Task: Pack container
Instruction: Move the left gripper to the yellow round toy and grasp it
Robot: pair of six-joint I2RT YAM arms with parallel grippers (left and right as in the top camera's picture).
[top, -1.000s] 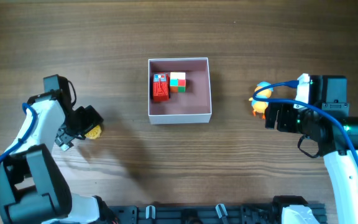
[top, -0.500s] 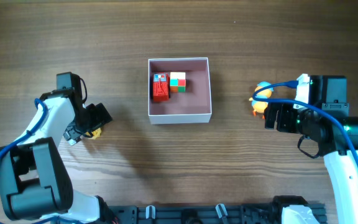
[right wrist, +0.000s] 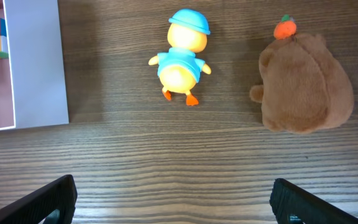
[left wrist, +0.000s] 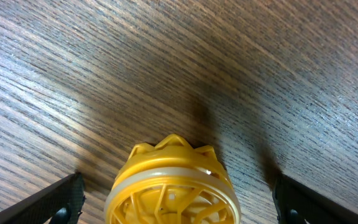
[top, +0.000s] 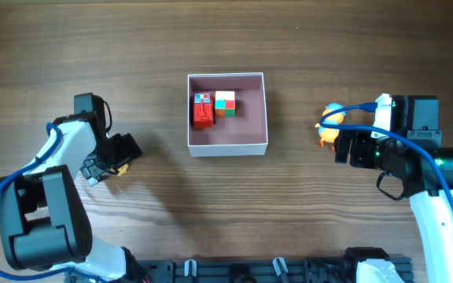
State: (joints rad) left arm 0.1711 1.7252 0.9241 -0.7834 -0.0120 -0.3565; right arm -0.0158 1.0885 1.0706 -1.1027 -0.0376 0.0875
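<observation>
The yellow wheel-shaped toy (top: 120,167) (left wrist: 174,186) is between the left gripper's spread fingers, so the left gripper is ready to close and needs to do so. Closing now would hold the toy.
The container (top: 255,114), a white-walled square box with a pink inside, stands mid-table. It holds a red toy (top: 203,110) and a multicoloured cube (top: 225,103). Its wall shows in the right wrist view (right wrist: 36,62). My left gripper (top: 115,159) is open around a yellow wheel-shaped toy (top: 120,167) on the table. In the left wrist view the toy (left wrist: 173,186) sits between the spread fingers (left wrist: 176,208) with gaps on both sides. My right gripper (top: 343,147) is open and empty (right wrist: 173,202), just short of a toy duck with a blue hat (right wrist: 182,59).
A brown plush toy with an orange top (right wrist: 303,84) lies right of the duck; the right arm hides it in the overhead view. The duck (top: 330,126) lies right of the container. Bare wood lies between the container and both grippers.
My left arm has swung its wrist and shifted the open gripper slightly right around the yellow toy. The right arm and the toys have not moved.
</observation>
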